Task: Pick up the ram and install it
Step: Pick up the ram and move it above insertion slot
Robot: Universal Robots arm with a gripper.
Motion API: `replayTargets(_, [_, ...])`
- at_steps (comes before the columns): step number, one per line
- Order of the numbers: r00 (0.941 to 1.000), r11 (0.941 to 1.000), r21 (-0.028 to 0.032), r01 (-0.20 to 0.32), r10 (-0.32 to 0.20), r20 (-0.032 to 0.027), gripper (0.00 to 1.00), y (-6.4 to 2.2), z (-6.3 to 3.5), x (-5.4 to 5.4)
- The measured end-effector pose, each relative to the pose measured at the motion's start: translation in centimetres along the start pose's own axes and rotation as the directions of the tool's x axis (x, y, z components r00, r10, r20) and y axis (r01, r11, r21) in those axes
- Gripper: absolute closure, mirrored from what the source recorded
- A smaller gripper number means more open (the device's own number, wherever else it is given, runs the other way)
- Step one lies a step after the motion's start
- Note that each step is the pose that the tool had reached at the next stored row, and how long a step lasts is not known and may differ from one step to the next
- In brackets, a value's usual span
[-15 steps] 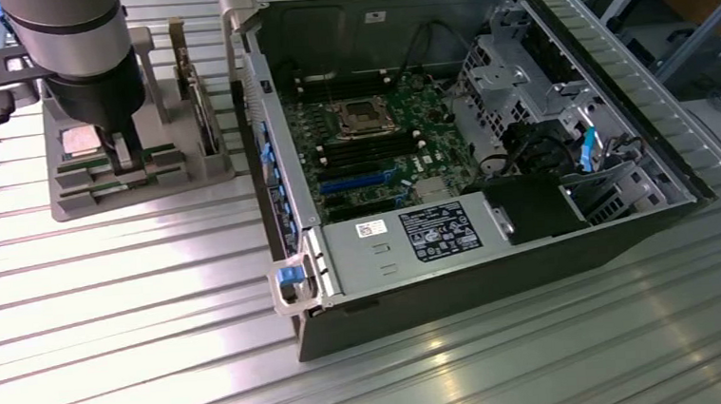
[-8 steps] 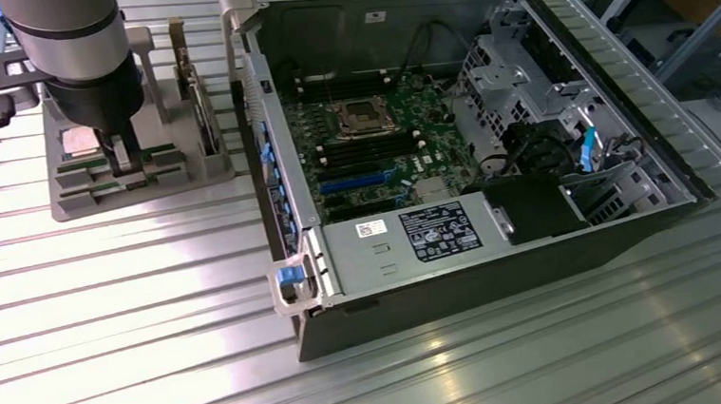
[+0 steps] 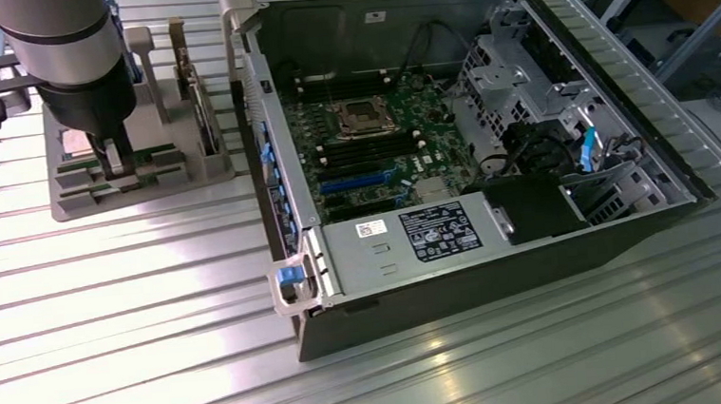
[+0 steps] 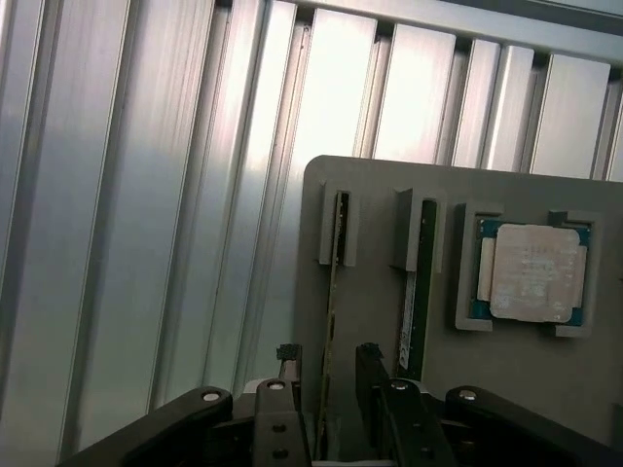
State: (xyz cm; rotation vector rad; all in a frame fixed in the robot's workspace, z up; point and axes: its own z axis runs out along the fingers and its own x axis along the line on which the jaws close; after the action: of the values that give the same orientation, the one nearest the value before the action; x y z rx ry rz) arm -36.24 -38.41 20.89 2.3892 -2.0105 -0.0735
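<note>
The gripper grabs the ram by the exposed middle of its long edge [image 3: 120, 177] next, since the holder's posts enclose the ram's ends.
The ram [image 4: 336, 272], a slim green stick seen edge-on, stands in a slot of the grey holder [image 4: 380, 195]. My gripper [image 4: 328, 362] is open and lowered over it. One dark finger [image 4: 287, 365] is on each side of the stick, with a gap to the board. A second stick just like it [image 4: 421, 263], with a white sticker, stands in the neighbouring slot. In the exterior view my gripper [image 3: 114, 167] reaches down into the holder [image 3: 144, 193] at that view's left. The motherboard's memory slots [image 3: 360, 151] lie inside the open computer case.
A square silver processor chip [image 4: 531, 272] rests in its own pocket beside the sticks. An upright card [image 3: 188, 90] stands in the holder next to my arm. The open case [image 3: 303, 292] fills the exterior view's right, on a ribbed metal table [image 3: 115, 324].
</note>
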Motion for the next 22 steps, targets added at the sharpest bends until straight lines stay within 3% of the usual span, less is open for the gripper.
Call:
replayTargets(5, [1.0000,1.0000,0.0000,0.000,0.000,0.0000,0.65,0.00,0.00,0.0])
replayTargets(7, [1.0000,1.0000,0.0001,0.000,0.000,0.0000,0.87,0.00,0.00,0.0])
replayTargets(15, [1.0000,1.0000,0.0000,0.000,0.000,0.0000,0.87,0.01,-0.07,0.0])
replayTargets(22, [1.0000,1.0000,0.0000,0.000,0.000,0.0000,0.87,0.07,-1.59,0.0])
